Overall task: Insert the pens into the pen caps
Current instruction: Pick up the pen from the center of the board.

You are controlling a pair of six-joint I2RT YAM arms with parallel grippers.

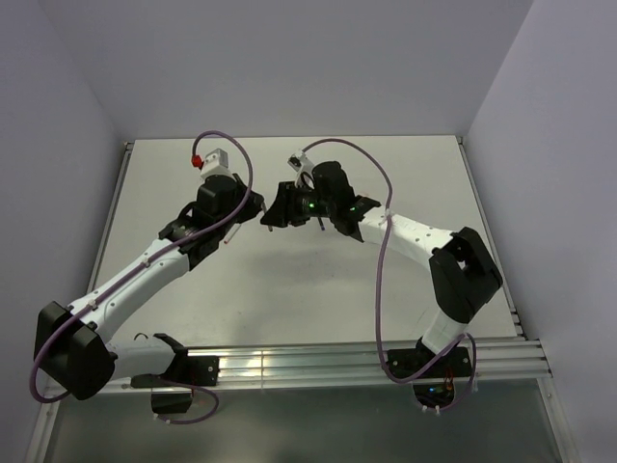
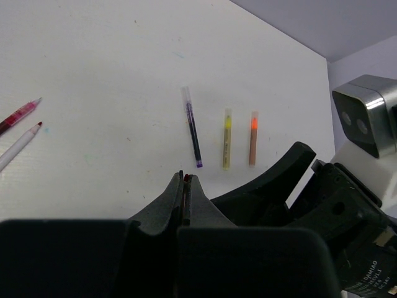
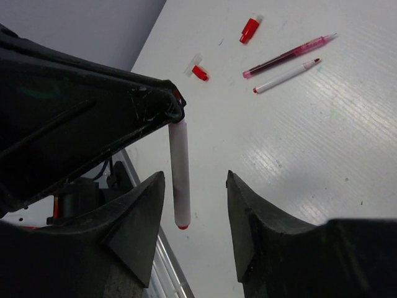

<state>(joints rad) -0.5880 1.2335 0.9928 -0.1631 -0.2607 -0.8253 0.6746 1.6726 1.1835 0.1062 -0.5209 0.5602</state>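
The right gripper should next take hold of the white pen's body near its hanging red end, so the pen's tip stays free to insert.
My left gripper (image 2: 185, 181) is shut on a white pen; only the pen's red tip (image 2: 185, 178) shows between its closed fingers. In the right wrist view that white pen (image 3: 179, 177) hangs from the left gripper (image 3: 171, 110), red end down. It sits between the spread fingers of my right gripper (image 3: 193, 179), nearer the left finger and not touching either. The right gripper is open and empty. In the top view the two grippers (image 1: 251, 209) (image 1: 277, 210) meet tip to tip above mid-table. A red cap (image 3: 249, 29) and a clear-and-red cap (image 3: 198, 71) lie on the table.
A dark purple pen (image 2: 193, 135), a yellow pen (image 2: 226, 139) and an orange pen (image 2: 253, 138) lie side by side on the white table. A red pen (image 3: 288, 57) and a white pen (image 3: 285, 76) lie together near the caps. The metal table rail (image 1: 318, 365) runs along the near edge.
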